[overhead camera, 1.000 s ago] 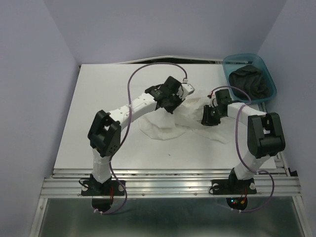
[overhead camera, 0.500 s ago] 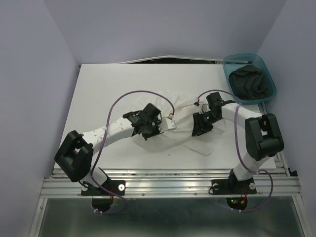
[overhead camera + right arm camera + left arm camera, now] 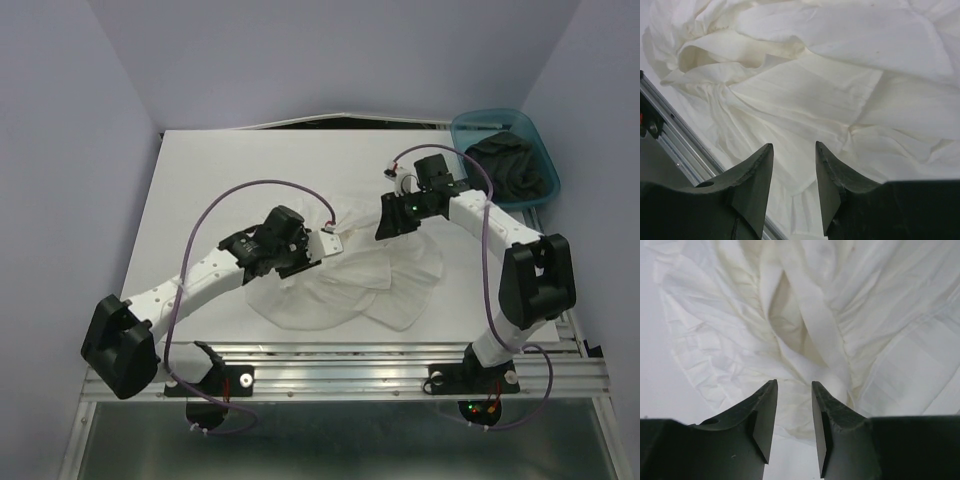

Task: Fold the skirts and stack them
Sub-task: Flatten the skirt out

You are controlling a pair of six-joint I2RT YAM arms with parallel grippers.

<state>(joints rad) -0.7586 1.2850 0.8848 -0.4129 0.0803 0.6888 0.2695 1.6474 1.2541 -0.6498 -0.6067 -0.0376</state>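
Observation:
The left gripper reaches the white pleated skirt (image 3: 345, 285) next and takes hold of its smooth waistband edge (image 3: 288, 282). That leaves the skirt's hem free to spread for folding.
The white pleated skirt (image 3: 345, 285) lies crumpled and spread on the table's near middle. It fills the left wrist view (image 3: 840, 315) and the right wrist view (image 3: 840, 90). My left gripper (image 3: 326, 244) hovers over the skirt's left far part, jaws apart and empty (image 3: 794, 384). My right gripper (image 3: 386, 222) hovers over the skirt's far right edge, jaws apart and empty (image 3: 794, 145). The charcoal-black skirt (image 3: 510, 165) lies bunched inside the teal bin (image 3: 462, 135) at the far right.
The white table (image 3: 200, 200) ends in a metal rail (image 3: 350, 365) at the near edge, close to the skirt's hem; the rail also shows in the right wrist view (image 3: 685, 135). Purple cables loop above both arms.
The white skirt went from a bunched heap to lying spread, closer to the near edge. The left arm swung to the left and toward the near edge. The right gripper moved toward the far side.

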